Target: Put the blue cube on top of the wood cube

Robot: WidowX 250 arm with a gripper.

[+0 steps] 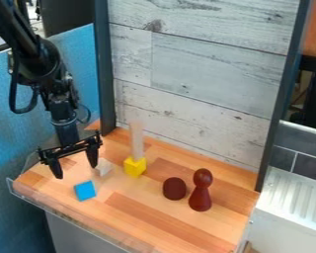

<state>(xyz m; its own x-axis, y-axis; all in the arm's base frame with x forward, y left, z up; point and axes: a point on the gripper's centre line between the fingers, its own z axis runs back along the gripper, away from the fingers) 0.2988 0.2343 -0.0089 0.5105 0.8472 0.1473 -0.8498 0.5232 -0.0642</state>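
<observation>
The gripper grabs the blue cube by its opposite sides next, to leave its bottom free to rest on the wood cube [102, 167].
The gripper [76, 170] hangs over the left part of the wooden table, its two fingers spread wide with nothing between them. Just below and in front of it, the blue cube [85, 190] lies on the table, apart from the fingers. A pale wood cube [102, 167] sits on the table behind and to the right of the blue one, close beside the gripper's right finger.
Right of the wood cube stands a yellow cube [135, 166] with a pale upright block [136, 141] above it. Farther right are a dark red rounded piece [175, 188] and a dark red pawn-like figure [201, 190]. A whitewashed plank wall [193, 94] closes off the back.
</observation>
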